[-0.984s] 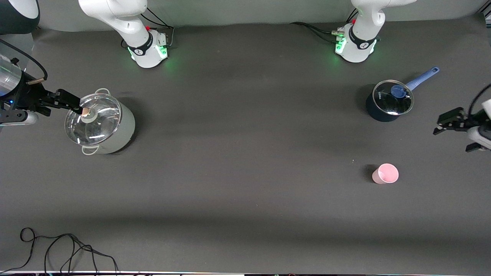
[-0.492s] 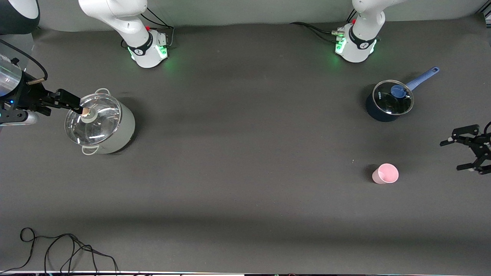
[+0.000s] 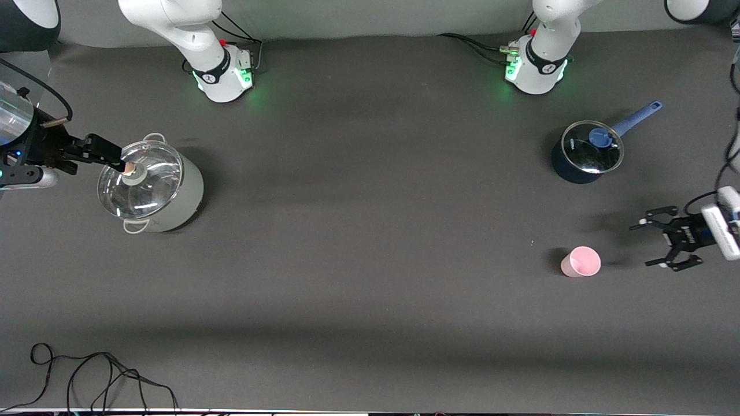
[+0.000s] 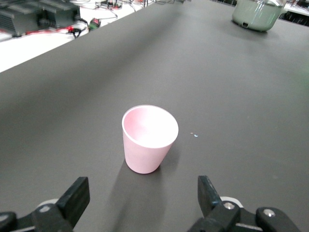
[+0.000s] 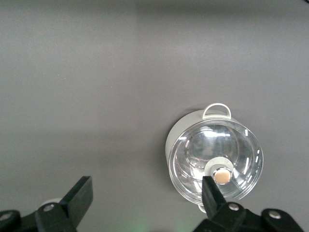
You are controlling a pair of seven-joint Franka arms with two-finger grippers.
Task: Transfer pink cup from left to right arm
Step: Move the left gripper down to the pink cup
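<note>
The pink cup's rim should stay free for the handover, so my left gripper will next pick up the pink cup by the lower part of its body near the base.
The pink cup (image 3: 581,262) stands upright on the dark table near the left arm's end. In the left wrist view the pink cup (image 4: 147,137) stands just ahead of the jaws, which are spread wide, and it is not between them. My left gripper (image 3: 644,245) is open and empty, low beside the cup, with the left gripper (image 4: 143,193) aimed at it. My right gripper (image 3: 110,155) is open and empty, up in the air over the rim of the grey pot (image 3: 153,188); the right gripper (image 5: 147,195) looks down on that pot (image 5: 215,159).
A dark blue saucepan (image 3: 587,153) with a glass lid and blue handle stands farther from the front camera than the cup. The grey pot also shows in the left wrist view (image 4: 256,13). A black cable (image 3: 87,375) lies at the table's near edge.
My left gripper has swung in from the table's end toward the pink cup and now points at it. The right arm and the cup have not moved.
</note>
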